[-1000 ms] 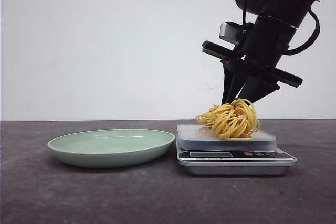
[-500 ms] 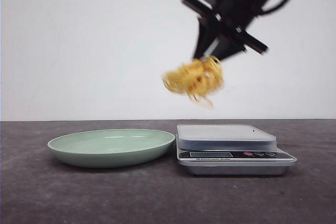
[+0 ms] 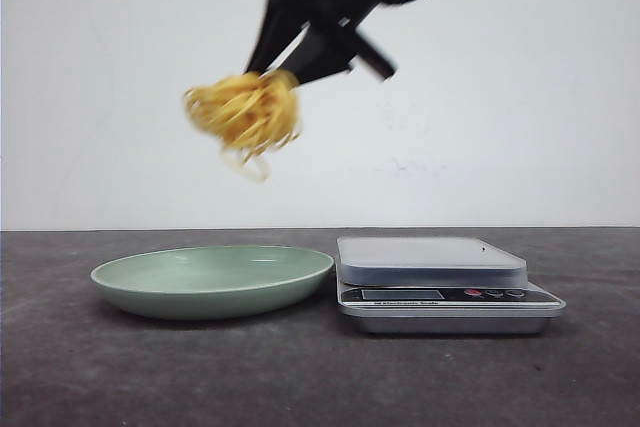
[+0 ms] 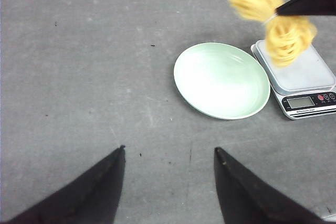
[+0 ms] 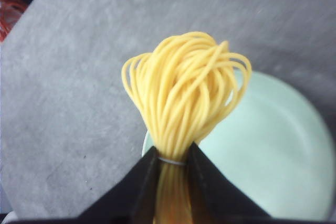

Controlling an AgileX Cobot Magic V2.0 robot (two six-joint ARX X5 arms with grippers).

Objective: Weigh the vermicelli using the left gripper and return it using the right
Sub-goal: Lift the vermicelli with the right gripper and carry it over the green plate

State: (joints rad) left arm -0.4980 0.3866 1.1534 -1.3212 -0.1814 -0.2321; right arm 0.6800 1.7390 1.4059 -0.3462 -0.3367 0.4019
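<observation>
The vermicelli, high above the pale green plate (image 3: 212, 280), would drop if my right gripper opened now; I will first lower it onto the plate.
The vermicelli (image 3: 243, 111), a nest of thin yellow strands, hangs in the air high above the pale green plate (image 3: 212, 280). My right gripper (image 3: 278, 75) is shut on it and comes down from the top of the front view. In the right wrist view the fingers pinch the vermicelli (image 5: 185, 96) over the plate's edge (image 5: 278, 182). The left wrist view shows the vermicelli (image 4: 274, 20) held by a dark finger of the right gripper (image 4: 311, 2). My left gripper (image 4: 169, 151) is open and empty, high over the bare table, out of the front view.
A silver kitchen scale (image 3: 440, 283) with an empty weighing top stands right of the plate, touching or nearly touching its rim. It also shows in the left wrist view (image 4: 302, 79). The dark grey table (image 3: 300, 377) runs to a white wall.
My right gripper lifted the vermicelli off the scale, then carried it up and to the left, from above the scale to above the plate. The scale's top is now bare.
</observation>
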